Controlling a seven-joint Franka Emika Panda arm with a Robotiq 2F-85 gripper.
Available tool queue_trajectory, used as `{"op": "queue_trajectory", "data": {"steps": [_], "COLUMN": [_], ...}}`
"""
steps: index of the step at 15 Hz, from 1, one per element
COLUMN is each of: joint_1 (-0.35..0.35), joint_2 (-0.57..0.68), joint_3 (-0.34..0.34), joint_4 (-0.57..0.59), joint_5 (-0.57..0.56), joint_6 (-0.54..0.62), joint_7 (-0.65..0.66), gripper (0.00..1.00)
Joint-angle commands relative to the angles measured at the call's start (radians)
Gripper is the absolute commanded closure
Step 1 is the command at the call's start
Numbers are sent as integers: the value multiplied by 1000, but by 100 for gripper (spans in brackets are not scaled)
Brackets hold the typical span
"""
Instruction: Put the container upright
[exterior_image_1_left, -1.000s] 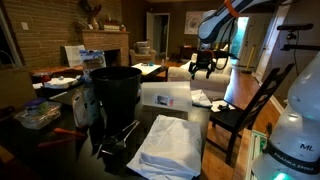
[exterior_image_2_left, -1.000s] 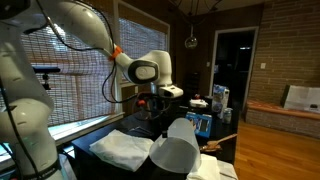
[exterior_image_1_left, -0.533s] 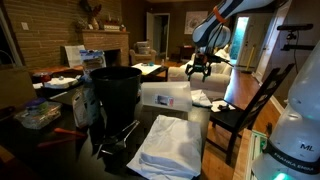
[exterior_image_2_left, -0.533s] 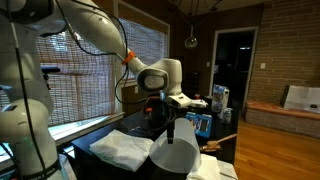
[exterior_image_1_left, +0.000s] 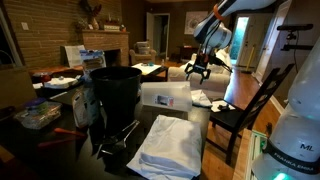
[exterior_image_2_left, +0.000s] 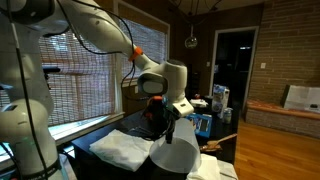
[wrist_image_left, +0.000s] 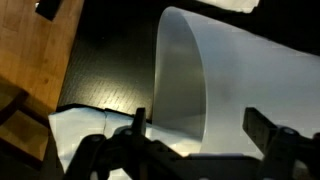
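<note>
The container (exterior_image_1_left: 165, 95) needs its base free so it can be set upright. My gripper will next grip it by its wide open rim, with one finger inside and one outside.
The white translucent container (exterior_image_1_left: 165, 95) lies on its side on the dark table, beside the black bin. It also shows in an exterior view (exterior_image_2_left: 174, 152) with its wide rim toward the camera, and fills the wrist view (wrist_image_left: 225, 85). My gripper (exterior_image_1_left: 197, 68) is open and empty, hovering above the container's open end. In an exterior view it (exterior_image_2_left: 170, 128) hangs just above the container. In the wrist view its fingers (wrist_image_left: 197, 125) straddle the container from above without touching it.
A black round bin (exterior_image_1_left: 116, 93) stands upright next to the container. A folded white cloth (exterior_image_1_left: 170, 145) lies in front. A dark wooden chair (exterior_image_1_left: 250, 110) stands by the table edge. Clutter and a clear box (exterior_image_1_left: 38, 115) sit beyond the bin.
My gripper has moved down and toward the container, from high behind it to just over its far end. The container has not moved.
</note>
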Motion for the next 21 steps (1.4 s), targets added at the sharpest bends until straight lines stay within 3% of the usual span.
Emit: {"op": "queue_trajectory", "data": {"steps": [1,13,14,15,21], "joint_1": [-16,-86,-88,-91,-96], "joint_2": [53,248,257,270,310], "joint_3": [-38,-48,-48,-49,-52], "joint_4": [60,166,174,184,219], "joint_5": [224,672,691,711,762], "joint_6": [-90,-285,-298,-310,-335], "joint_7": [-134,-313,-314,-313,-309], "gripper": [0,0,7,26,70]}}
